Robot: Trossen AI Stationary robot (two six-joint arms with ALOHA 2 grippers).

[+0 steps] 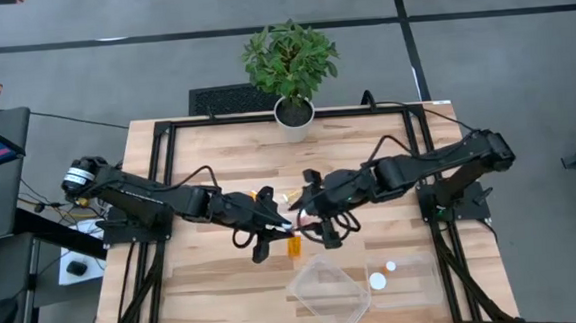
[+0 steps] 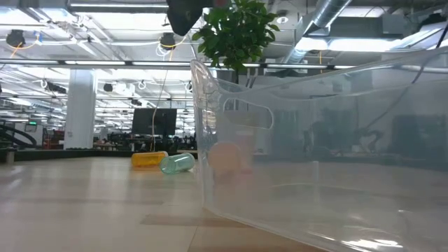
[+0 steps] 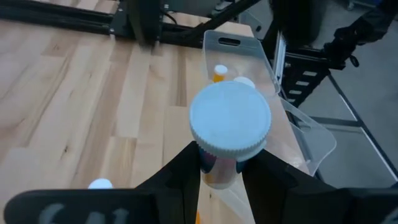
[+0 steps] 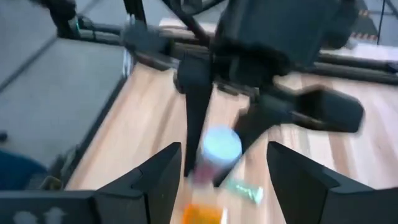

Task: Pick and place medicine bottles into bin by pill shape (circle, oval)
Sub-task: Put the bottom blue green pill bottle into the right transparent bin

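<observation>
I should sort the medicine bottle in my left gripper into its bin, so next my right gripper should grab that bottle's white ribbed cap (image 4: 221, 144).
My left gripper (image 1: 275, 220) is over the table's middle, shut on a pinkish medicine bottle with a white ribbed cap (image 3: 230, 118). My right gripper (image 1: 307, 208) faces it closely from the table's right, open. In the right wrist view its fingers (image 4: 168, 180) stand to either side of that capped bottle (image 4: 221, 147), and I see no touch. Below both grippers an orange bottle (image 1: 294, 246) lies on the table. The low view shows a yellow bottle (image 2: 149, 159) and a greenish one (image 2: 176, 163) lying on their sides. My left gripper pinches the bottle's pinkish body (image 3: 217, 173) just under the cap, one finger (image 3: 185, 177) on each side. The fingers slant down from the table's left. The bottle stands roughly upright in the hold, cap up, lifted clear of the table.
Two clear plastic bins stand at the near edge, one (image 1: 328, 291) tilted beside the other (image 1: 415, 279), which holds two small white things (image 1: 377, 280). A potted plant (image 1: 290, 66) stands at the far edge. Black frame rails run along both sides.
</observation>
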